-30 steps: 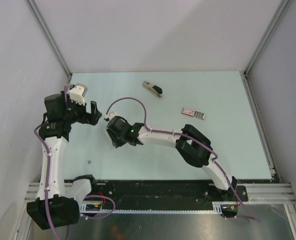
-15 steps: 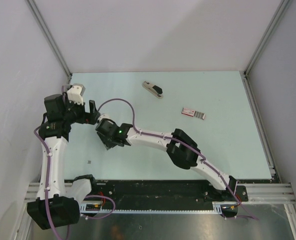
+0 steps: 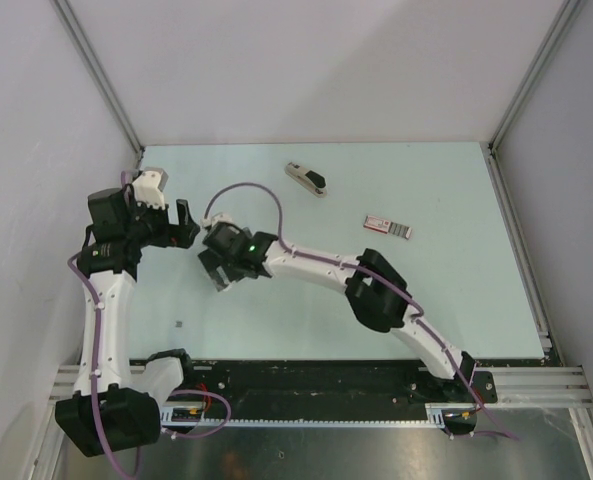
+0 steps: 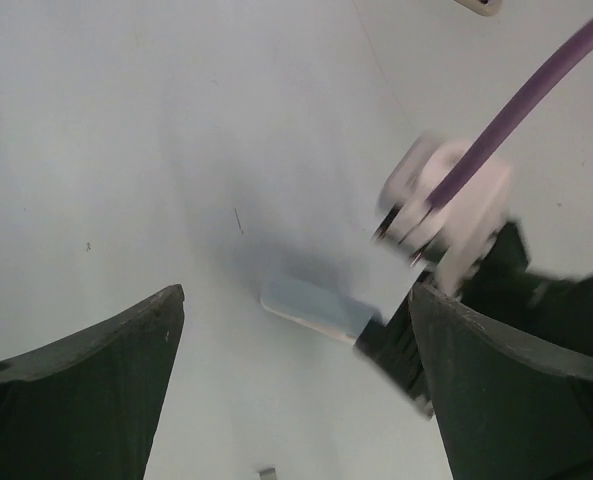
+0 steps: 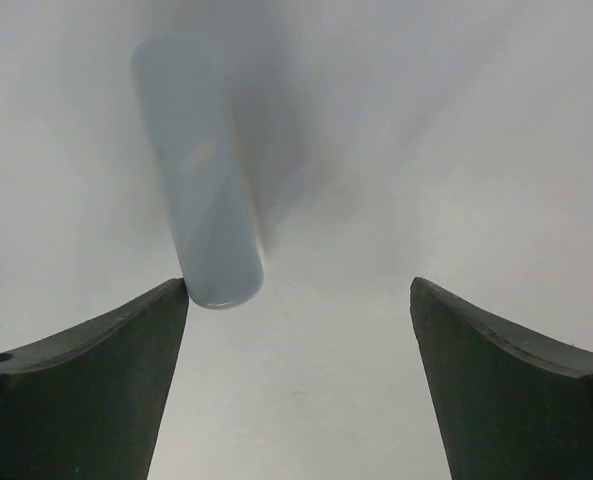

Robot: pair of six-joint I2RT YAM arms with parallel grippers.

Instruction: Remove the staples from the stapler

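Note:
The stapler needs to open, so the robot's right gripper will next grab the stapler by its black end (image 3: 316, 181) and leave the stapler's pale body free for that.
The stapler (image 3: 306, 179), pale with a black upper part, lies at the far middle of the table, away from both arms. My left gripper (image 3: 187, 227) hovers open at the left; in its wrist view nothing sits between its fingers (image 4: 296, 345). My right gripper (image 3: 216, 274) hangs just right of it, also open (image 5: 298, 335) over bare table. A pale blue-grey oblong piece (image 5: 196, 170) lies flat on the table just beyond the right gripper's left fingertip. The same piece (image 4: 316, 305) shows in the left wrist view, beside the right wrist.
A flat pink-and-white box with a grey strip beside it (image 3: 387, 227) lies right of the stapler. A tiny grey speck (image 3: 179, 324) sits near the left front. The right arm's purple cable (image 4: 516, 110) loops close to the left gripper. Walls enclose the table on three sides.
The right arm reached left towards the left gripper, then drew back slightly. Its jaws spread from part-closed to wide open. The left arm has hardly moved.

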